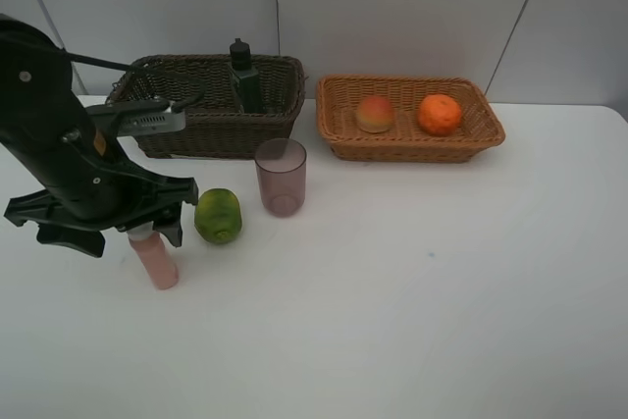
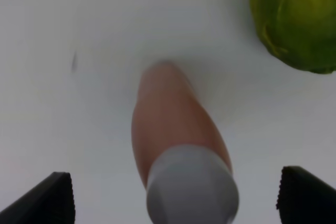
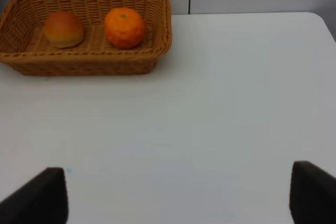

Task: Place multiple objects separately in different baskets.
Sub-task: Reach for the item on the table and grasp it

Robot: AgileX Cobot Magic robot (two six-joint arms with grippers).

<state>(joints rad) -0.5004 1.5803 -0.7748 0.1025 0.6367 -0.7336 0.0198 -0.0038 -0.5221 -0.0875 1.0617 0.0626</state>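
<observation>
My left gripper's fingers are up by the bottle's white cap, short of the body, so it is too early to close on the bottle's pink body (image 1: 158, 264); the gripper moves lower first.
The pink white-capped bottle (image 1: 157, 264) stands upright on the white table at the front left. My left gripper (image 1: 137, 231) hangs over its cap, open, with a finger on each side and a gap to the bottle (image 2: 176, 129). The green round fruit (image 1: 218, 215) sits just right of the bottle, and the mauve cup (image 1: 281, 176) stands beyond it. A dark pump bottle (image 1: 243, 76) stands in the dark brown basket (image 1: 177, 134). The peach-like fruit (image 1: 374, 113) and orange (image 1: 440, 114) lie in the light tan basket (image 1: 407, 151). My right gripper (image 3: 176, 192) is open over bare table.
Both baskets stand side by side along the back, against the grey wall panels. The left arm's black body (image 1: 49, 144) covers the table's left edge. The green fruit (image 2: 296, 19) lies close beside the left gripper's path. The right arm does not show in the high view.
</observation>
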